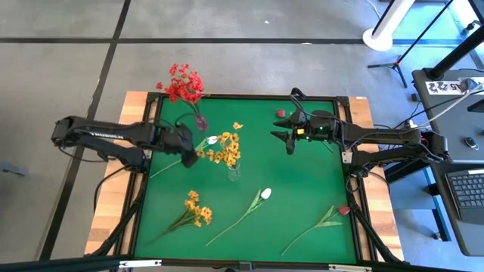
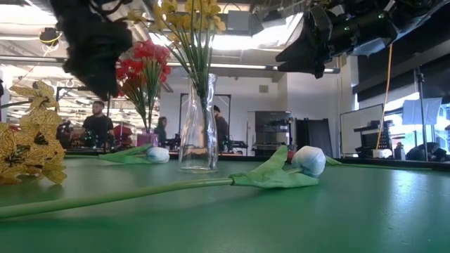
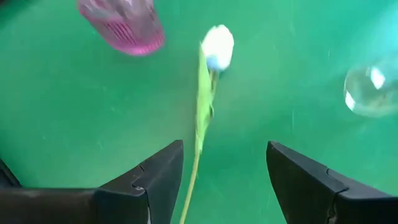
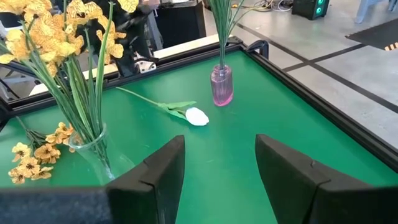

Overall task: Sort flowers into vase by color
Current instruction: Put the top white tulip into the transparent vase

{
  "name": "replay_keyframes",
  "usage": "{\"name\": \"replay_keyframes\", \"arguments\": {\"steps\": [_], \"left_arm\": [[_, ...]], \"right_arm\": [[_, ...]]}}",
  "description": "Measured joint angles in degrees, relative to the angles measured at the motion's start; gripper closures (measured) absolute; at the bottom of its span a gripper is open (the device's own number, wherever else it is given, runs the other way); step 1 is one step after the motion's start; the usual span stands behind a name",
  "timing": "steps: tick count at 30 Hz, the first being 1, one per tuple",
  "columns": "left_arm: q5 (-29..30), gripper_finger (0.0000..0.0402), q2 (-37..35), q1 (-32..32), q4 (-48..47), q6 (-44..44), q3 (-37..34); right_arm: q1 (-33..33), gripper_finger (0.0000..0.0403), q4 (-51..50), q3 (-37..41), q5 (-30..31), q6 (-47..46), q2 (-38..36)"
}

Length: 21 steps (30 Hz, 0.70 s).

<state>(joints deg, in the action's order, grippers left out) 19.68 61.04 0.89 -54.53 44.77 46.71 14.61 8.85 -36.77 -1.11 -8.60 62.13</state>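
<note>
The left gripper grabs the tulip by its stem next, to get the white tulip into the transparent vase.
Red flowers stand in a pink vase, and yellow-orange flowers stand in a clear vase. A white tulip lies flat on the green mat beside the pink vase. My left gripper hangs open above its stem, one finger on either side and not touching it. My right gripper is open and empty, held above the mat's far right part. Another yellow-orange spray, a second white tulip and a dark pink bud lie at the near side.
A second dark pink bud lies at the far edge by my right gripper. A small yellow bloom stands out on a tall stem in the clear vase. A raised black frame borders the mat. Free mat lies between the clear vase and the right edge.
</note>
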Motion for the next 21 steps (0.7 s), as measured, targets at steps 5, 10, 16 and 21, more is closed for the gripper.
{"name": "replay_keyframes", "arguments": {"steps": [5, 10, 16, 21], "left_arm": [[0.5, 0.0179, 3.0, -4.8, -0.5, 2.2, -3.8], [-0.1, 0.018, 6.9, -6.0, 0.0, 4.2, -6.7], [-1.8, 0.018, 12.6, -4.1, 1.0, 4.2, -8.9], [-3.4, 0.018, 18.0, -1.5, 2.5, 3.2, -10.9]], "right_arm": [[0.0, 0.021, 0.0, 0.0, -1.6, -0.1, 0.0], [0.0, 0.021, 0.0, 0.0, -1.9, 0.0, 0.0], [0.0, 0.021, 0.1, 0.0, -1.9, 0.0, 0.0], [0.0, 0.021, 0.0, 0.0, -1.9, 0.1, 0.0]]}}
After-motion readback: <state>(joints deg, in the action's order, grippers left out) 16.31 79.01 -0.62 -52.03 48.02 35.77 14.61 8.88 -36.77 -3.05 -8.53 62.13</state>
